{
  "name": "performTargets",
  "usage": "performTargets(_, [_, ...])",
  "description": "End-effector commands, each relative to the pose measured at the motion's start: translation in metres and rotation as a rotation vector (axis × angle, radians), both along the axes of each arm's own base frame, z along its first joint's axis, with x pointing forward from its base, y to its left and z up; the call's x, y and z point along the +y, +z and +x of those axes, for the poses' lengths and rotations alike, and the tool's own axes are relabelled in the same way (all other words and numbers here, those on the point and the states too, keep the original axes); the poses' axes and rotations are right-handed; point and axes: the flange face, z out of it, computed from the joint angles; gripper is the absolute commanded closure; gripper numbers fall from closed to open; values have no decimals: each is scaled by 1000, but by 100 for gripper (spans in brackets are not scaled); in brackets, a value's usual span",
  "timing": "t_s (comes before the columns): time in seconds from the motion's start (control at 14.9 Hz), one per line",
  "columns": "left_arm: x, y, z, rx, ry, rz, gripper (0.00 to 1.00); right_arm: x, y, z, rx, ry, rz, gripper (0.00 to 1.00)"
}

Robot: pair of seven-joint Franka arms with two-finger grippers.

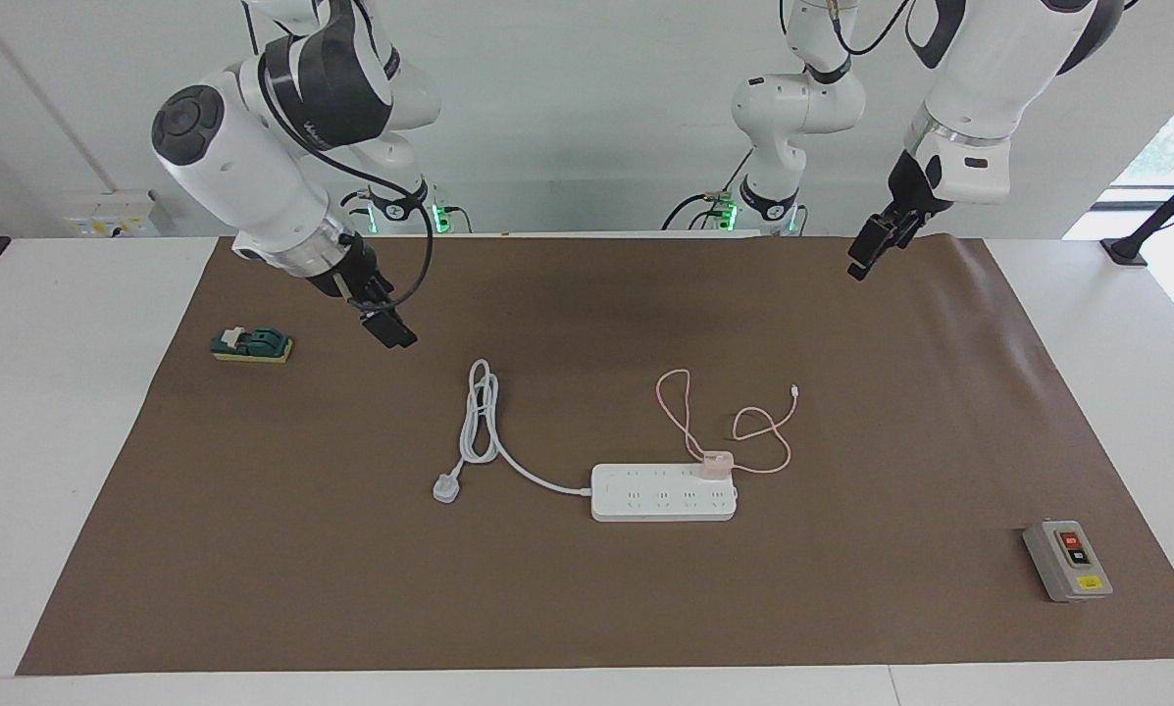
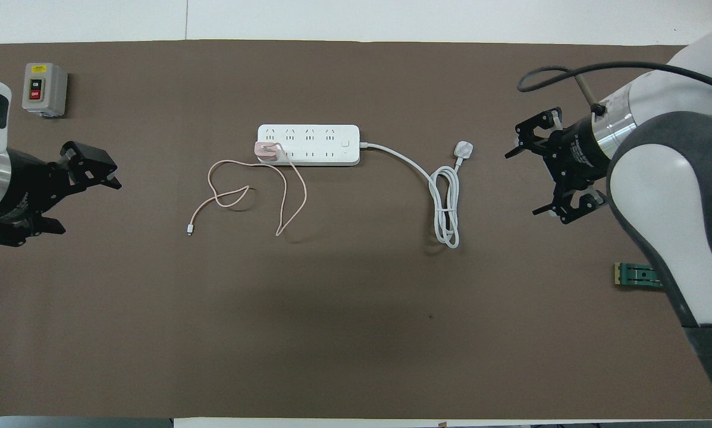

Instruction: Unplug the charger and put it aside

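My left gripper will next unplug the charger, and it will grab the charger by its cube body (image 2: 266, 150), because the charger's thin pink cable (image 2: 305, 191) hangs slack in loops over the mat.
The charger (image 1: 715, 463) is a small pale pink cube plugged into the white power strip (image 1: 645, 495) at its end toward the left arm. In the overhead view the charger (image 2: 266, 151) sits on the power strip (image 2: 320, 139), on the side nearer to the robots. Its thin pink cable loops over the mat and ends in a small connector (image 2: 190, 229). My left gripper (image 2: 88, 202) hangs open and holds nothing, over the mat toward the left arm's end; the facing view shows the left gripper (image 1: 858, 263) high up. My right gripper (image 2: 522, 183) is open and holds nothing, over the mat beside the strip's white plug (image 2: 463, 149).
The strip's thick white cord (image 1: 479, 422) lies coiled toward the right arm's end. A grey switch box (image 1: 1067, 561) stands near the mat's corner at the left arm's end. A green block (image 1: 251, 344) lies at the right arm's end. A brown mat (image 1: 587, 608) covers the table.
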Motion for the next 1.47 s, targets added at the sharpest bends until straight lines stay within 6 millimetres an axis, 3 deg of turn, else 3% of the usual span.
performTargets(0.0, [-27,-22,19,-6,187,-21,0,39,-13,12,26,-177,29,0])
performTargets(0.13, [-68,-52,44,35,293,-8,0,52,-28,20,50,-250,71,0])
performTargets(0.27, [-86,-74,68,40,416,3,0,54,-38,27,54,-316,117,0])
performTargets(0.4, [-110,-87,76,4,475,-25,0,70,-47,28,57,-366,122,0])
performTargets(0.47, [-122,-115,87,15,535,-19,0,66,-66,37,112,-445,148,0])
performTargets(0.54, [-136,-128,97,-15,586,-21,0,77,-73,43,102,-472,187,0])
performTargets(0.6, [-137,-134,103,-23,648,-18,0,86,-80,43,91,-470,188,0])
performTargets(0.74, [-146,-149,123,-18,703,-14,0,83,-88,48,99,-485,196,0])
performTargets(0.94, [-171,-184,149,-45,786,45,0,92,-93,52,81,-457,204,0])
performTargets(1.14, [-177,-207,161,-72,851,87,0,96,-105,52,84,-460,205,0])
performTargets(1.41, [-176,-215,164,-56,870,79,0,97,-122,56,61,-422,207,0])
